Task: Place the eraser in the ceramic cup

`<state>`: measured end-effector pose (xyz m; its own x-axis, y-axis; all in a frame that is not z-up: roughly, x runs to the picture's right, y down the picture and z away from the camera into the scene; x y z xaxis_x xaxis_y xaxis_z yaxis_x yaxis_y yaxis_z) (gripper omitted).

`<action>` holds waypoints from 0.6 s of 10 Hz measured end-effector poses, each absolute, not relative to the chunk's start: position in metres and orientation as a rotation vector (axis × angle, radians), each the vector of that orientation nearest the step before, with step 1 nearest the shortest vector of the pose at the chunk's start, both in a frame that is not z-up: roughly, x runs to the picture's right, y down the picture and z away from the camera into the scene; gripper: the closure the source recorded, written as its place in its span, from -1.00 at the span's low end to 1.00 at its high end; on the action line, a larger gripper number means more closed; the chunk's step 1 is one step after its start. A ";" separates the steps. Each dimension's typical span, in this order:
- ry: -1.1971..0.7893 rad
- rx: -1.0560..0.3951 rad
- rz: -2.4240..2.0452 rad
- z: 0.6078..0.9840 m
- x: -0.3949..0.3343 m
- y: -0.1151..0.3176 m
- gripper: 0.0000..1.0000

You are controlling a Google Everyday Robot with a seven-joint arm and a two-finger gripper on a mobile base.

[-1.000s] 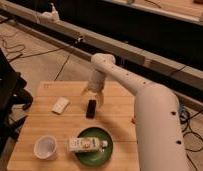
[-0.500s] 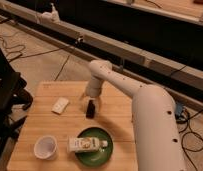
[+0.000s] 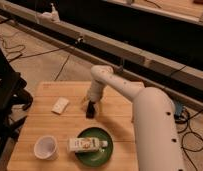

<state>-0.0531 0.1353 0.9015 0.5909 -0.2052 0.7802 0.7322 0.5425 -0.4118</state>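
Next, my gripper grabs the eraser by its top end (image 3: pixel 91 105) to place it in the ceramic cup (image 3: pixel 46 148).
The eraser (image 3: pixel 89 113), a small black block, lies on the wooden table (image 3: pixel 50 125) near its middle. My gripper (image 3: pixel 90 106) hangs tilted right over the eraser's top end, its light tan fingers open and reaching down on either side of it. The white arm bends in from the right. The ceramic cup (image 3: pixel 46 148), small, white and round, stands upright at the table's front left, well apart from the gripper.
A green plate (image 3: pixel 102 156) at the table's front middle carries a white bottle (image 3: pixel 88 144) lying on its side. A flat white piece (image 3: pixel 60 105) lies left of the eraser. A black chair (image 3: pixel 7 95) stands past the table's left edge, with cables on the floor.
The gripper has sunk a little lower onto the eraser. The eraser, cup and plate have not moved.
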 end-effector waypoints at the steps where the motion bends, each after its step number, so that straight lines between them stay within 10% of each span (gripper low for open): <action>1: -0.748 -0.813 -0.609 0.904 -0.052 0.137 -0.36; 6: -0.769 -0.793 -0.570 0.909 -0.045 0.135 0.64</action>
